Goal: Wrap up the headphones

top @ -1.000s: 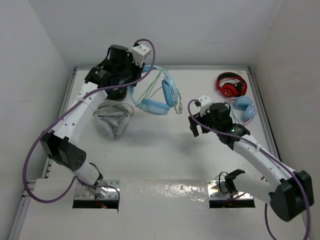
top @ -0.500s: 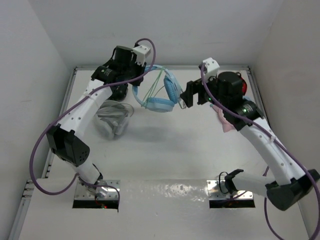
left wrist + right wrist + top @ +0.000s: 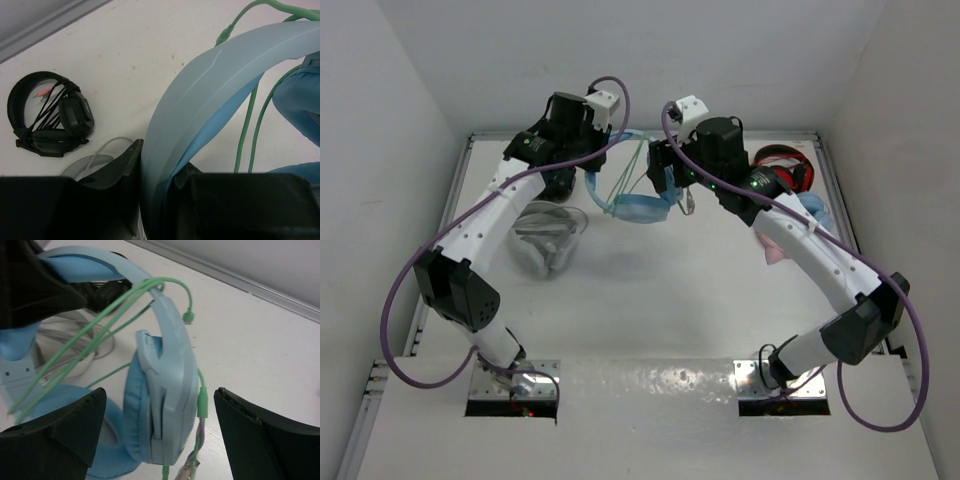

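Note:
The padded cup [image 3: 167, 405] is between my right gripper's fingers, but they don't reach far enough. My right gripper needs to move about 7 cm down and about 3 cm outward before it closes on the cup.
The light-blue headphones [image 3: 638, 207] hang above the back of the table. My left gripper [image 3: 160, 167] is shut on their wide headband [image 3: 215, 95], which runs up and to the right between its dark fingers [image 3: 122, 172]. The pale-green cable [image 3: 252, 117] loops loosely across the band to the cups. My right gripper [image 3: 160, 396] is open, one finger on each side of a padded cup [image 3: 167, 405] and not touching it. The cable's green plug [image 3: 189, 316] sticks out free above that cup. From above, the right gripper [image 3: 665, 178] sits right against the headphones.
A grey-white pair [image 3: 548, 235] lies under the left arm. A black pair [image 3: 47, 117] lies near the back wall. A red pair [image 3: 782, 170] and a pink-banded pair with blue cups [image 3: 805, 215] lie at the back right. Low rails [image 3: 470, 140] edge the table.
My right arm has swung up from mid-table and leftward until its open jaws straddle a cup. My left gripper has kept hold of the headband, lowering it slightly.

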`<state>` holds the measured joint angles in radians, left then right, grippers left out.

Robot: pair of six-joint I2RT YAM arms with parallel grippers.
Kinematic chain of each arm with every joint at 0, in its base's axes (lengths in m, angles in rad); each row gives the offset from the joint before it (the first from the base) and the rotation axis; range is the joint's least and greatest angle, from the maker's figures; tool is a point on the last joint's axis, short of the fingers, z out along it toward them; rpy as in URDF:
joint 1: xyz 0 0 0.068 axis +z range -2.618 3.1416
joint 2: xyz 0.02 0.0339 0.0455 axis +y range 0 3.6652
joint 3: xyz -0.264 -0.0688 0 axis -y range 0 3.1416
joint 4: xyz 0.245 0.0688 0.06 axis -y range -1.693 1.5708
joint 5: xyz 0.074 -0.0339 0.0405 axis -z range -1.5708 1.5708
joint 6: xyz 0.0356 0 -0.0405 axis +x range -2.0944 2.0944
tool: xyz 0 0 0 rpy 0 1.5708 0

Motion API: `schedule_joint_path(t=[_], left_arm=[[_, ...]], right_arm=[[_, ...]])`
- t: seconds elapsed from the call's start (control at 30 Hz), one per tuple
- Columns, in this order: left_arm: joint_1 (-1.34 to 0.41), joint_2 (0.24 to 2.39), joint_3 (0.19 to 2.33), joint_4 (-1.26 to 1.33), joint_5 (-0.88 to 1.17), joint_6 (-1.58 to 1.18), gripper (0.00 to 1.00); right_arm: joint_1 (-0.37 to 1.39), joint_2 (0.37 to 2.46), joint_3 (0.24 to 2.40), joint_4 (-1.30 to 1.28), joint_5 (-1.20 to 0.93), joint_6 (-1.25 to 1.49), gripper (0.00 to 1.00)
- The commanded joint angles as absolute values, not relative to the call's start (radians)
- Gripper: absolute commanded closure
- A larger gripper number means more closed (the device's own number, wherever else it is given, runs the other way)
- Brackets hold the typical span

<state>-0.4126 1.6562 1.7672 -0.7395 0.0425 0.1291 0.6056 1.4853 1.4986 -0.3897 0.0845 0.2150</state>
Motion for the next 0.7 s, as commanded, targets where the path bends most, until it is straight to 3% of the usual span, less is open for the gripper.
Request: schedule_joint_path(t=[0.0, 0.17, 0.47, 0.67], left_arm=[[-0.408, 1.628, 1.825, -0.673, 0.058, 0.084, 1.00], [-0.408, 1.631, 1.824, -0.669, 0.058, 0.086, 1.00], [-0.407, 1.620, 1.813, -0.683, 0.051, 0.090, 1.00], [-0.405, 1.605, 1.807, -0.686, 0.081, 0.086, 1.00]], right_arm=[[0.606, 1.480, 1.502, -0.342, 0.189, 0.207, 0.14], [0.629, 1.529, 1.485, -0.319, 0.135, 0.233, 0.15], [0.640, 1.598, 1.467, -0.293, 0.270, 0.201, 0.13], [0.641, 1.617, 1.437, -0.267, 0.278, 0.196, 0.41]])
